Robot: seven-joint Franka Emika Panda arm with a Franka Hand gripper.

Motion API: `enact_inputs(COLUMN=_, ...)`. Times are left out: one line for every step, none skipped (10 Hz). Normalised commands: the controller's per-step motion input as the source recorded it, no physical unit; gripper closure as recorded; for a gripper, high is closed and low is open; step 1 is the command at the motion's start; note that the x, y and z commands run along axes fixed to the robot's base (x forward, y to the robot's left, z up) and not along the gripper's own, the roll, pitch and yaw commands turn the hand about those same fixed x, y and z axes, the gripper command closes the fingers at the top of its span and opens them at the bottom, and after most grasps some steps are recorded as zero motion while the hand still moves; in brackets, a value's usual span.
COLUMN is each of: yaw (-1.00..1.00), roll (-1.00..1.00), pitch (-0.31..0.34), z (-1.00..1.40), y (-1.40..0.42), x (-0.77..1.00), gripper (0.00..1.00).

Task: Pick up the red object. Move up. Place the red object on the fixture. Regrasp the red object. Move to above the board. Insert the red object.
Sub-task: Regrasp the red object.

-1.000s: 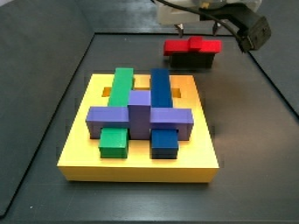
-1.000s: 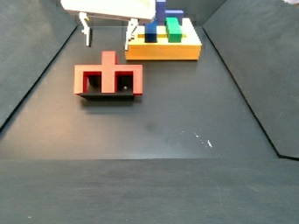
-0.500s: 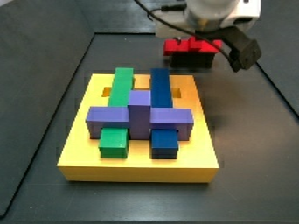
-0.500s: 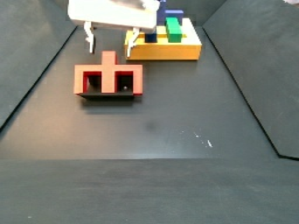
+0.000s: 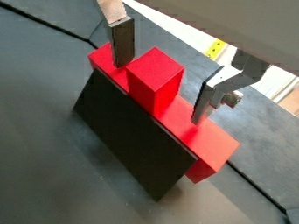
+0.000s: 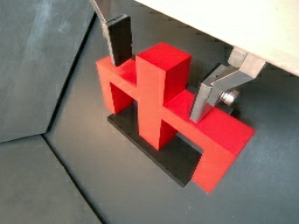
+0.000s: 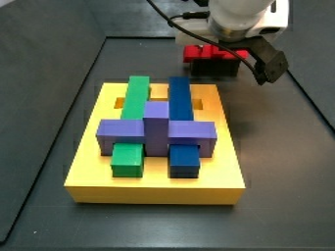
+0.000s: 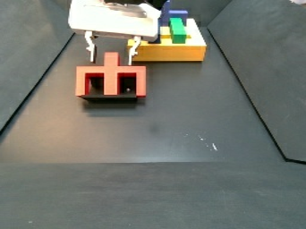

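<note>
The robot's gripper will next lift the red object off the fixture (image 5: 126, 144) for insertion, grabbing the red object by its upright square prong (image 5: 155, 79).
The red object (image 5: 176, 122) rests on the dark fixture (image 5: 126, 144), its flat bar lying across the top and one square prong pointing up. My gripper (image 5: 163, 92) is open and straddles that prong, with a gap between each finger and the prong. The fingertips (image 6: 119, 54) reach down to about the level of the bar. Both side views show the gripper (image 8: 113, 46) directly over the red object (image 8: 111, 79) on the fixture (image 7: 214, 69). The yellow board (image 7: 98, 110) lies apart from them and carries green, blue and purple blocks (image 7: 157, 123).
The board (image 8: 167, 54) stands close beside the fixture on the dark floor. Raised dark walls (image 8: 36, 76) edge the work area on both sides. A cable (image 7: 177, 18) runs from the wrist.
The gripper has moved over the fixture and come down, so its open fingers now stand on either side of the red object's upright prong. The red object has not moved.
</note>
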Motion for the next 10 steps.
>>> enact_inputs(yaw=0.01, roll=0.11, pitch=0.0, z=-0.11, y=0.0, x=0.0, gripper=0.0)
enact_inputs(yaw=0.0, roll=0.0, pitch=0.0, z=0.0, y=0.0, x=0.0, gripper=0.0)
enact_inputs(yaw=0.0, roll=0.0, pitch=0.0, z=0.0, y=0.0, x=0.0, gripper=1.0)
enact_inputs(yaw=0.0, roll=0.0, pitch=0.0, z=0.0, y=0.0, x=0.0, gripper=1.0)
enact_inputs(yaw=0.0, roll=0.0, pitch=0.0, z=0.0, y=0.0, x=0.0, gripper=1.0)
enact_inputs(yaw=0.0, roll=0.0, pitch=0.0, z=0.0, y=0.0, x=0.0, gripper=1.0)
enact_inputs(yaw=0.0, roll=0.0, pitch=0.0, z=0.0, y=0.0, x=0.0, gripper=1.0)
enact_inputs(yaw=0.0, roll=0.0, pitch=0.0, z=0.0, y=0.0, x=0.0, gripper=1.0)
enact_inputs(yaw=0.0, roll=0.0, pitch=0.0, z=0.0, y=0.0, x=0.0, gripper=1.0)
enact_inputs(yaw=0.0, roll=0.0, pitch=0.0, z=0.0, y=0.0, x=0.0, gripper=1.0)
